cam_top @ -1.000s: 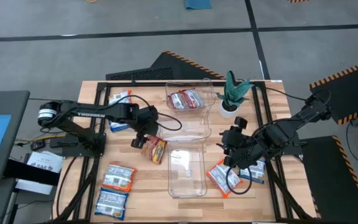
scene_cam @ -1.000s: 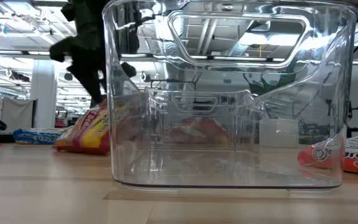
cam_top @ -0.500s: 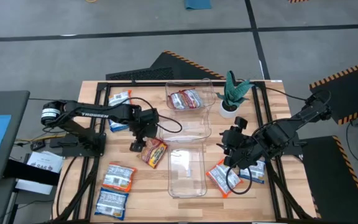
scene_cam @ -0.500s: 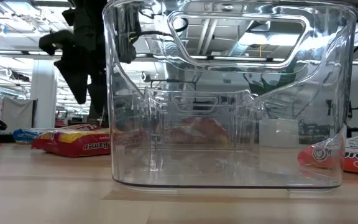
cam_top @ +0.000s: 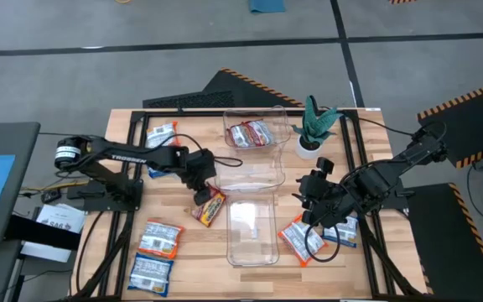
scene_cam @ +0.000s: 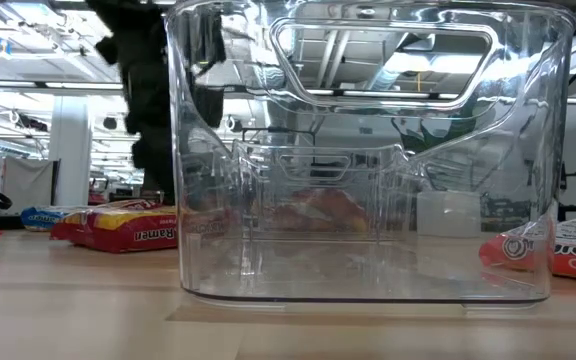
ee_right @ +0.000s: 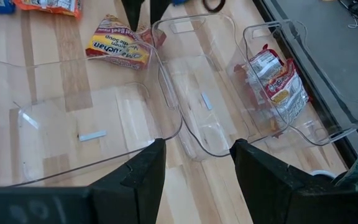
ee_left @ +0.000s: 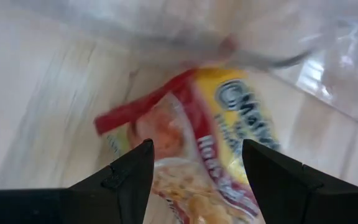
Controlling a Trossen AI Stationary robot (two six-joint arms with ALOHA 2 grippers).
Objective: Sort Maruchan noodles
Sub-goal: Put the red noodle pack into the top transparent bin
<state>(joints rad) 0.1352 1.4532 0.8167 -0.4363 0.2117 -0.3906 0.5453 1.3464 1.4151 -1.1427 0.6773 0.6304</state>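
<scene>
My left gripper should next grab the red-and-yellow packet by its red end edge point(ee_left: 143, 104) to sort the Maruchan noodles into the far bin.
A red-and-yellow Maruchan noodles packet point(cam_top: 210, 206) lies flat on the table just left of the clear bins, also seen in the low view point(scene_cam: 118, 228). My left gripper point(cam_top: 201, 192) hangs open right over the packet's far end, pointing steeply down. In the left wrist view its fingers stand on either side of the packet point(ee_left: 216, 143); whether they touch it I cannot tell. My right gripper point(cam_top: 310, 211) waits open in the air at the right, above a red packet point(cam_top: 297, 239) and a blue one point(cam_top: 343, 231). Nothing is between its fingers point(ee_right: 197, 180).
Three clear bins stand in a row mid-table: the far one point(cam_top: 275, 117) holds a red packet point(cam_top: 251, 132), then a middle one point(cam_top: 277, 172) and a near one point(cam_top: 267, 252). An orange packet and a blue one lie near left, more point(cam_top: 162, 131) far left. A potted plant point(cam_top: 313, 126) stands behind the right arm.
The red-and-yellow packet, tilted up on one edge beside my left gripper a second ago, has tipped over and now lies flat on the table. My left gripper has rolled about its own axis and come down toward the packet, staying open.
</scene>
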